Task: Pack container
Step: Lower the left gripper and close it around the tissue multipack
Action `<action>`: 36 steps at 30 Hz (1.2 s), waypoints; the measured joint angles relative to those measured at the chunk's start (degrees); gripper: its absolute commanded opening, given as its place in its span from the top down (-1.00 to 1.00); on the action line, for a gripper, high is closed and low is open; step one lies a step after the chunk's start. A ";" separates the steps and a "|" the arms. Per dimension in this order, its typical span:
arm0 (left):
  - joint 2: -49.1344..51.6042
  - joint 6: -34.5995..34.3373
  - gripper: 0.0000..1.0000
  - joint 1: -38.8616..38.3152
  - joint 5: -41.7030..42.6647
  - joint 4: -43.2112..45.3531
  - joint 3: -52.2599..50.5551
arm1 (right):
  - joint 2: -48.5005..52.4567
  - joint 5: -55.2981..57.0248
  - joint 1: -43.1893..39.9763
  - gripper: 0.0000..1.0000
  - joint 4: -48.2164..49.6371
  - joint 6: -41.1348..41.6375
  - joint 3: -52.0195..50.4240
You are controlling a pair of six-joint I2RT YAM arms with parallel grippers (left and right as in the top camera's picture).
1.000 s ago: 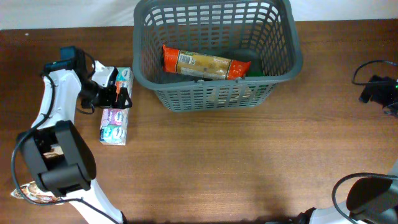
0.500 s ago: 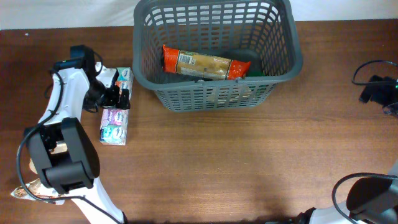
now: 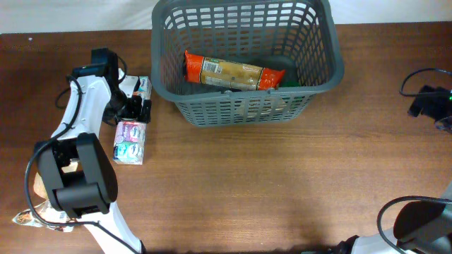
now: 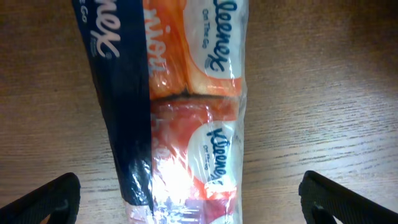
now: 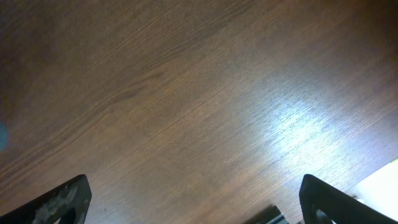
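Observation:
My fingers are still high over the Kleenex pack [image 3: 131,132] [image 4: 183,162] with wood showing beside both, so my left gripper lowers first, then closes on it.
The container, a dark grey lattice basket [image 3: 240,106], stands at the back middle of the table. Inside lie an orange and yellow packet [image 3: 229,72] and something green [image 3: 289,81]. A long Kleenex tissue multipack [image 3: 129,141] lies on the wood left of the basket; it fills the left wrist view [image 4: 199,106]. My left gripper [image 3: 134,109] is open over the pack's middle, and its gripper point in the wrist view [image 4: 196,211] has one finger on each side, not touching. My right gripper [image 3: 432,104] is at the far right edge, open and empty over bare wood [image 5: 199,205].
Another packet [image 3: 35,215] lies at the front left beside the left arm's base. A black cable [image 3: 417,74] loops at the right edge by the right gripper. The basket's left wall stands close to the tissue pack's far end.
My left gripper has come down a little over the tissue pack. The right arm and the basket have not moved.

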 measured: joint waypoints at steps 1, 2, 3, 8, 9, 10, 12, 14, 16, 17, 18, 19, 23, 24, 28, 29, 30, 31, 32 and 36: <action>0.00 0.00 -0.99 0.00 0.00 0.22 0.00 | -0.02 0.00 0.00 -0.98 0.00 0.02 0.00; 0.00 0.00 -0.98 -0.02 0.00 0.44 0.00 | -0.02 -0.02 0.00 -0.98 0.00 0.00 0.00; 0.00 0.00 -0.99 -0.02 0.02 0.61 0.00 | -0.02 0.00 0.00 -0.98 0.00 0.00 0.00; 0.00 0.00 -0.99 0.00 0.00 1.44 0.00 | -0.02 0.00 0.00 -0.98 0.00 0.04 0.00; 0.00 0.00 -0.99 0.00 0.00 1.66 0.00 | -0.02 -0.02 0.00 -0.98 0.00 0.02 0.00; 0.00 0.00 -0.99 0.00 0.00 1.84 0.00 | -0.02 0.00 0.00 -0.98 0.00 0.04 0.00; 0.02 0.00 -0.99 0.00 0.00 1.88 0.00 | -0.02 0.00 0.00 -0.98 0.00 0.04 0.00; 0.22 0.00 -0.99 0.00 0.00 1.88 0.00 | -0.02 0.00 0.00 -0.98 0.00 0.02 0.00; 0.90 0.00 -0.99 0.00 0.02 1.90 0.00 | -0.02 0.00 0.00 -0.98 0.00 0.04 0.00; 1.31 0.00 -0.99 0.00 0.02 1.88 0.00 | -0.02 0.00 0.00 -0.98 0.00 0.02 0.00; 1.84 0.00 -0.99 0.00 0.02 1.90 0.00 | -0.02 0.00 0.00 -0.98 0.00 0.00 0.00; 2.43 0.00 -0.98 0.00 0.02 1.88 0.00 | -0.02 0.00 0.00 -0.98 0.00 0.02 0.00; 4.70 0.00 -0.99 0.00 0.04 1.92 0.00 | -0.02 0.00 0.00 -0.98 0.00 0.04 0.00; 5.07 0.00 -0.99 0.00 0.07 1.92 0.00 | -0.02 0.00 0.00 -0.98 0.00 0.02 0.00; 5.55 0.00 -0.99 0.00 0.04 2.40 0.00 | -0.02 -0.02 0.00 -0.98 0.00 0.02 0.00; 5.55 0.00 -0.99 -0.02 0.04 2.56 0.00 | -0.02 0.00 0.00 -0.98 0.00 0.02 0.00; 5.55 -0.02 -0.99 0.00 0.07 2.69 0.00 | -0.02 0.00 0.00 -0.98 0.00 0.04 0.00; 5.57 0.00 -0.99 0.00 0.07 2.71 0.00 | -0.02 0.00 0.00 -0.98 0.00 0.02 0.00; 5.57 -0.02 -0.99 0.00 0.04 2.73 0.00 | -0.02 0.00 0.00 -0.98 0.00 0.02 0.00; 5.57 0.00 -0.99 0.00 0.04 3.04 0.00 | -0.02 0.00 0.00 -0.98 0.00 0.02 0.00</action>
